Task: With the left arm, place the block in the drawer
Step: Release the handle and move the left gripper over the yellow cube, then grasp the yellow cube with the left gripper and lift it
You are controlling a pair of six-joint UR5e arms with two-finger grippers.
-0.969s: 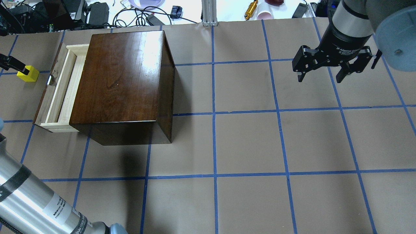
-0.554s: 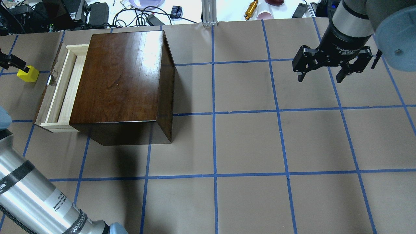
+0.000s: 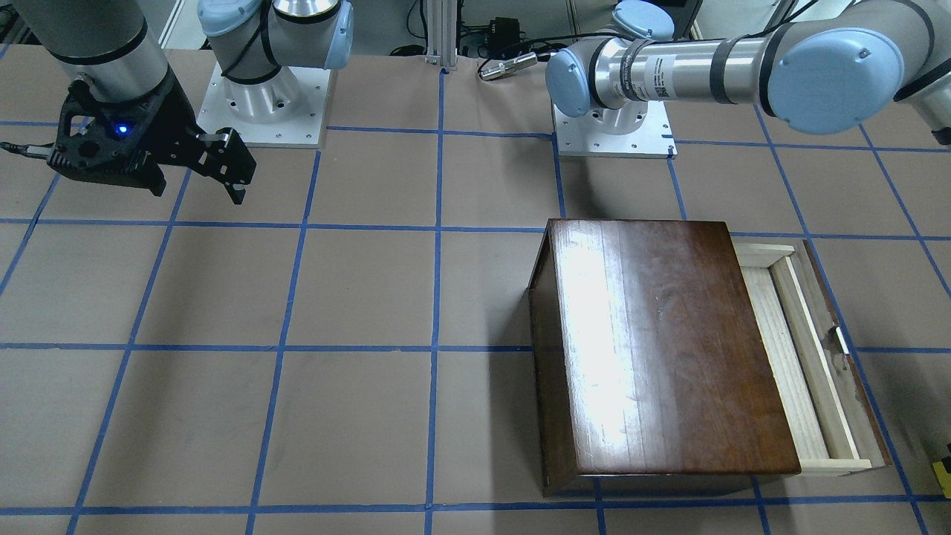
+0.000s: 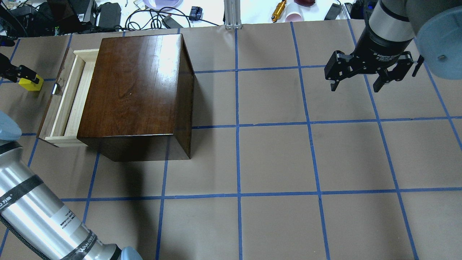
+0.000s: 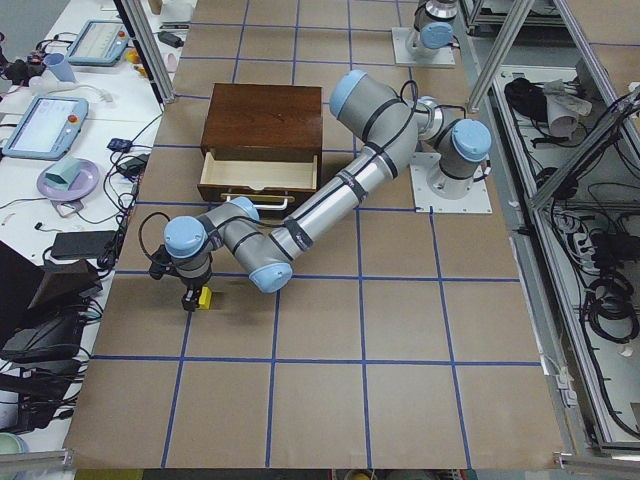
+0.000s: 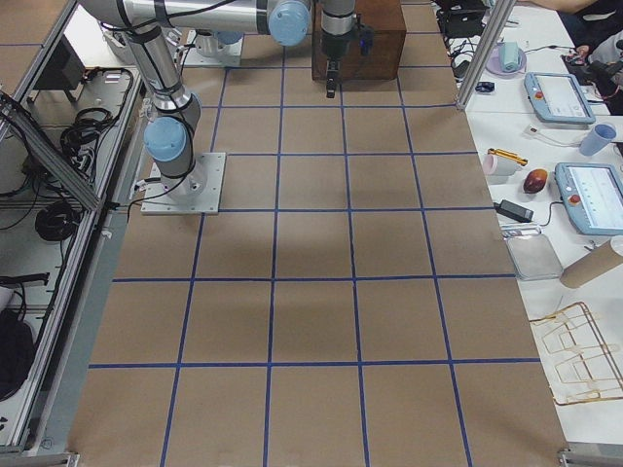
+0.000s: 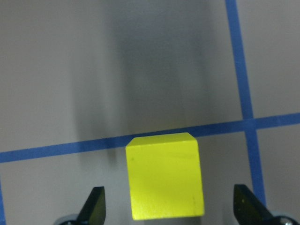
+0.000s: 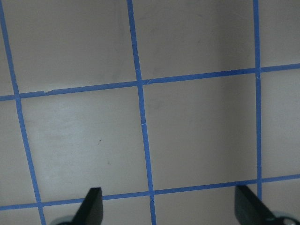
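The yellow block should go in the drawer [image 3: 798,357], so the left gripper will next grab the block by its two opposite sides.
The yellow block [image 7: 165,177] sits on the table on a blue tape line, left of the open drawer [image 4: 70,97] of the dark wooden cabinet [image 4: 133,86]. My left gripper [image 7: 171,208] is open and straddles the block, with a gap on each side. It shows at the far left edge in the overhead view [image 4: 16,74], partly over the block [image 4: 32,83]. In the exterior left view the block [image 5: 204,298] lies under the near arm's gripper. My right gripper [image 4: 355,86] is open and empty, hovering at the far right.
The drawer [image 3: 810,357] is pulled out and shows pale wood with nothing in it; its metal pull [image 4: 55,88] faces the block. Cables and clutter [image 4: 108,14] lie beyond the table's back edge. My left forearm [image 4: 43,220] crosses the near left corner.
My left gripper has shifted toward the block and now partly covers it. The left forearm has lowered toward the table. The block, drawer and right arm have not moved.
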